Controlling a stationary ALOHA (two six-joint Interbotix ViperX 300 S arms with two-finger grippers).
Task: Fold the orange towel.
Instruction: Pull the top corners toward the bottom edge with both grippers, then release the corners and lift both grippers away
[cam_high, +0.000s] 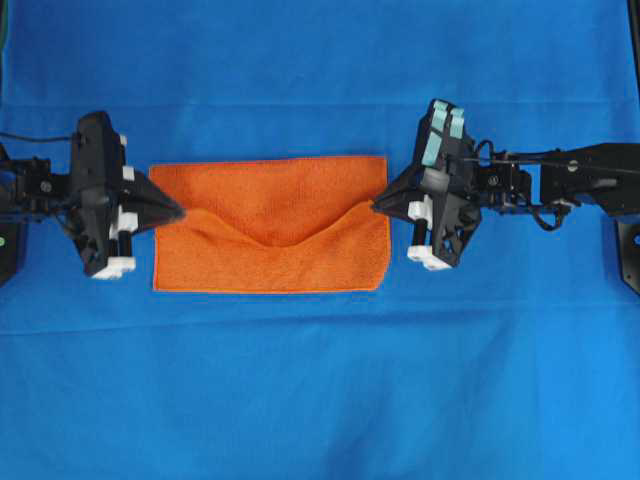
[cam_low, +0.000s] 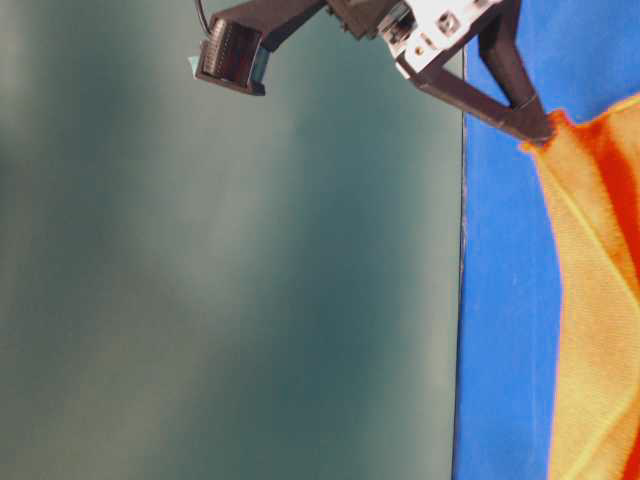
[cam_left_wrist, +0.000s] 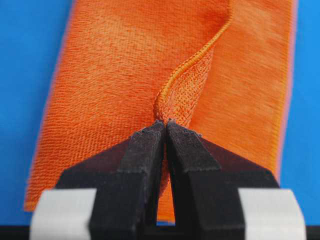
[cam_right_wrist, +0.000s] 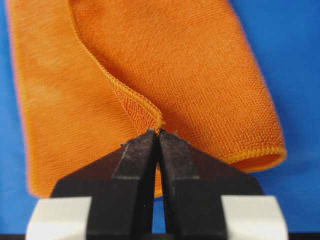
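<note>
The towel's stitched edge (cam_high: 366, 207) hangs above the towel's middle, short of the towel's near edge (cam_high: 270, 291). My right gripper moves the stitched edge there before releasing it.
The orange towel (cam_high: 270, 225) lies on the blue cloth, partly doubled over, its upper layer sagging in a curve across the middle. My left gripper (cam_high: 180, 211) is shut on the towel's left corner; in the left wrist view the hem (cam_left_wrist: 192, 62) runs up from the pinched tips of that gripper (cam_left_wrist: 165, 122). My right gripper (cam_high: 377, 205) is shut on the towel's right corner, and the right wrist view shows the stitched edge (cam_right_wrist: 125, 92) caught between this gripper's tips (cam_right_wrist: 158, 131). The table-level view shows the right gripper (cam_low: 545, 135) holding the raised towel (cam_low: 600, 300).
The large blue cloth (cam_high: 320, 390) covers the whole table around the towel. Both arms lie low at the left and right sides. In the table-level view a dull green wall (cam_low: 230, 280) fills the left.
</note>
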